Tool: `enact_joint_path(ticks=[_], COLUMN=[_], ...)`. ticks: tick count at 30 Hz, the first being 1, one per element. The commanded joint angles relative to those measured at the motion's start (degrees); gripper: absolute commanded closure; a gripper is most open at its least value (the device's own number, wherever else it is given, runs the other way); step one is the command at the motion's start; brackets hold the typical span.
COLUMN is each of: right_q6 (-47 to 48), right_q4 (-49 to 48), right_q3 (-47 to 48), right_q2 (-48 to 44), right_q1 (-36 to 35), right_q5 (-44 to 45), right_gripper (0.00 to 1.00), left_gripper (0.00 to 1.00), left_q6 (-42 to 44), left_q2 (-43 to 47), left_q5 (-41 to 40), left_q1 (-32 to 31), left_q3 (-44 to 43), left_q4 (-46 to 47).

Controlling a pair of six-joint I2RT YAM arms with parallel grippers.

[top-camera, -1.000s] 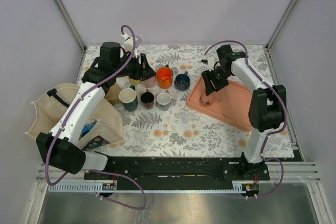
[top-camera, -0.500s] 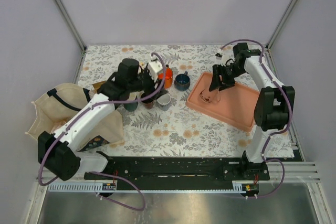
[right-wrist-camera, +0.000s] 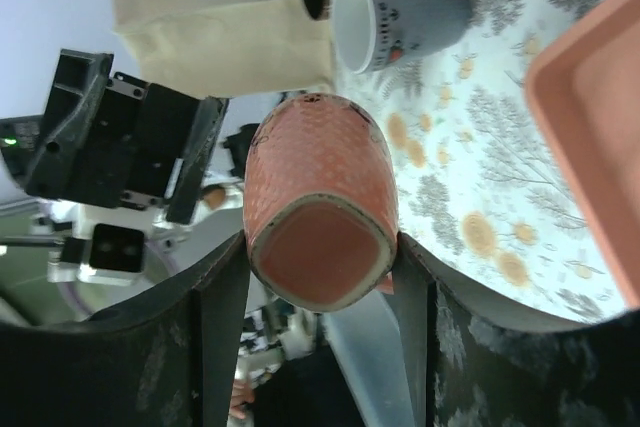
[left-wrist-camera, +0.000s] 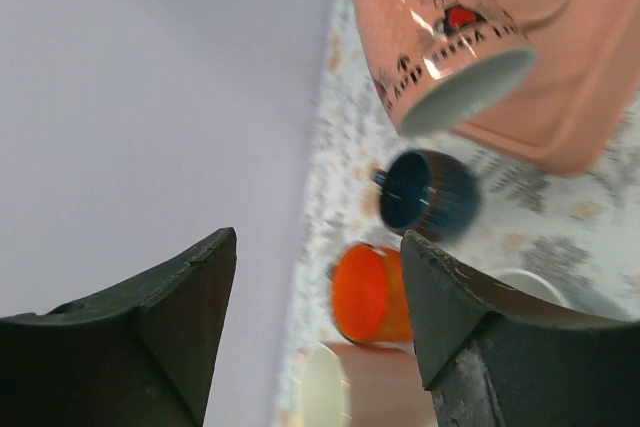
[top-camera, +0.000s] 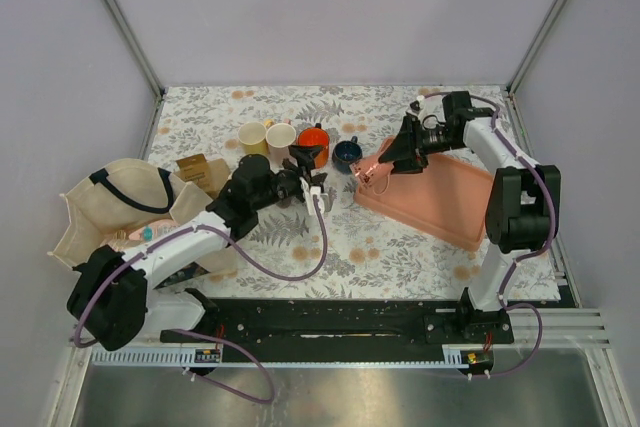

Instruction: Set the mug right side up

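My left gripper grabs the pink mug's rim away from the handle next, to turn the mug right side up with its base free.
The pink mug (top-camera: 372, 174) is held off the surface over the left edge of the pink tray (top-camera: 440, 197), tipped on its side. My right gripper (top-camera: 381, 167) is shut on it. In the right wrist view its base faces the camera (right-wrist-camera: 320, 232) between the two fingers (right-wrist-camera: 222, 292). In the left wrist view the mug (left-wrist-camera: 445, 42) hangs at the top with its mouth pointing down and right. My left gripper (top-camera: 306, 160) is open and empty, left of the mug and apart from it, its jaws wide in the left wrist view (left-wrist-camera: 318, 247).
Cream (top-camera: 253, 136), beige (top-camera: 281, 137), orange (top-camera: 314, 143) and blue (top-camera: 347, 154) mugs stand at the back middle. A white mug (right-wrist-camera: 395, 7) stands near the left arm. A cloth bag (top-camera: 105, 212) and a small box (top-camera: 200, 169) lie at the left.
My right gripper has lifted the pink mug off the tray and tipped it toward the left. My left arm has swung from the back left to the middle, uncovering the cream and beige mugs.
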State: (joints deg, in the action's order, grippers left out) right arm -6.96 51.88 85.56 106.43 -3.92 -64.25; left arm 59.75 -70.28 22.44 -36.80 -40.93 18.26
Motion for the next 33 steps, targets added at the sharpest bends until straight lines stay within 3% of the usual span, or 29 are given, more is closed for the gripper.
enact_joint_path(ticks=[1,7,11,18,23,32,33], right_q6=[-18.8,-35.6,-40.8,-56.0,-56.8,-55.4,-55.0], right_q4=[-15.6,-34.0,-39.0,-55.0,-54.7,-49.2,-48.4], right_q3=[-4.1,-8.1,-9.0,-15.9,-16.6,-16.1,-16.1], right_q2=[-2.8,-3.4,-4.0,-5.2,-5.3,-5.2,-5.0], right_q1=[-0.1,-0.3,-0.7,-2.7,-4.1,-4.8,-4.8], right_q5=[-14.2,-16.9,-17.0,-19.2,-20.8,-20.4,-20.4], right_gripper=[1.00,1.00,1.00,1.00,1.00,1.00,0.94], left_gripper=[0.30,0.30,0.34,0.42,0.46,0.88,0.96], left_q6=[14.3,19.1,22.3,28.0,32.2,31.5,31.2], left_q2=[-2.9,-7.5,-8.8,-14.5,-18.7,-20.8,-20.8], left_q5=[8.9,19.2,23.5,24.9,24.9,30.3,30.5], left_q1=[0.4,0.8,0.8,0.9,1.4,1.6,1.6], left_q3=[-1.0,-4.3,-6.4,-6.5,-7.9,-7.2,-7.1], left_q4=[17.4,17.1,12.1,25.5,30.5,36.9,36.8])
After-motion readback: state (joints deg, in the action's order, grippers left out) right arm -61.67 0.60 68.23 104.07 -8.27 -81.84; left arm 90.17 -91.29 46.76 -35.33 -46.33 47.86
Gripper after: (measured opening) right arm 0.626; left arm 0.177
